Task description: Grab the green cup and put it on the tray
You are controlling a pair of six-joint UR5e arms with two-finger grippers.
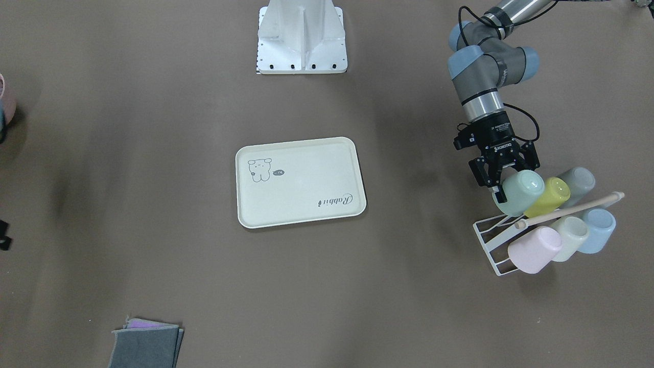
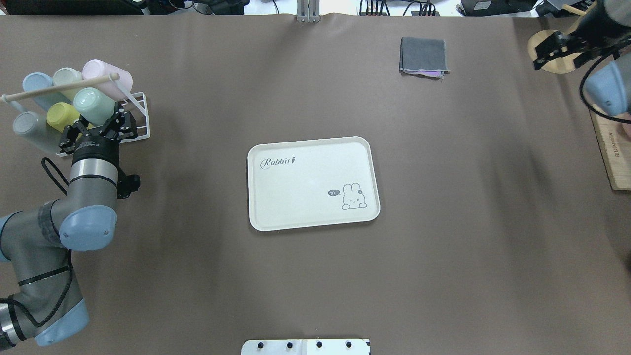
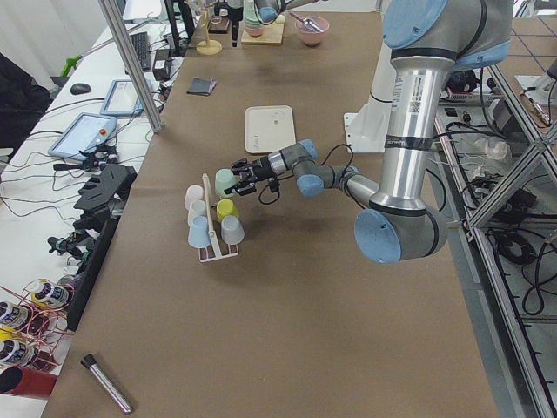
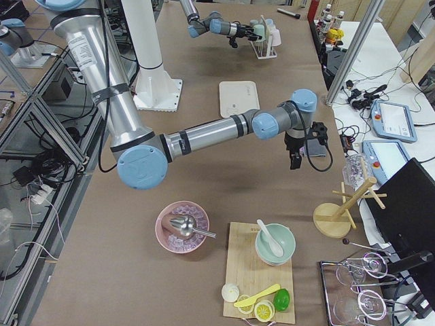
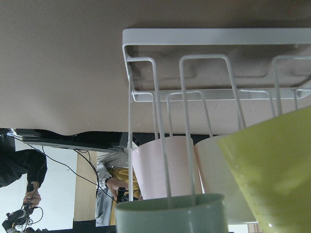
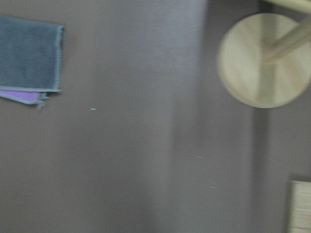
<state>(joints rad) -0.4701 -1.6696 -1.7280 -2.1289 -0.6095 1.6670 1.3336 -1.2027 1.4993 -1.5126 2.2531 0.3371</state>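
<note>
The green cup needs to go from the rack onto the tray (image 1: 300, 183). My left gripper should grab it by its rim end (image 1: 509, 205).
The green cup (image 1: 518, 191) lies tilted on a white wire rack (image 1: 490, 240) at my left end of the table, with its closed bottom up; it also shows in the overhead view (image 2: 93, 106). My left gripper (image 2: 96, 123) is partly closed. Its jaws stand on either side of the cup's lower end, one finger (image 1: 499, 196) beside the cup wall. I cannot tell if they touch it. The left wrist view shows the cup's rim (image 5: 170, 216) at the bottom edge. The cream tray (image 2: 310, 187) lies empty mid-table. My right gripper (image 2: 554, 54) looks open and empty, far off to the right.
The rack also holds lime (image 1: 549, 197), grey (image 1: 577, 181), pink (image 1: 534, 249), cream (image 1: 569, 236) and blue (image 1: 597, 230) cups under a wooden rod (image 1: 567, 209). A folded grey cloth (image 2: 424, 55), a round wooden stand base (image 6: 265, 60) and a cutting board (image 2: 613, 148) lie at the right.
</note>
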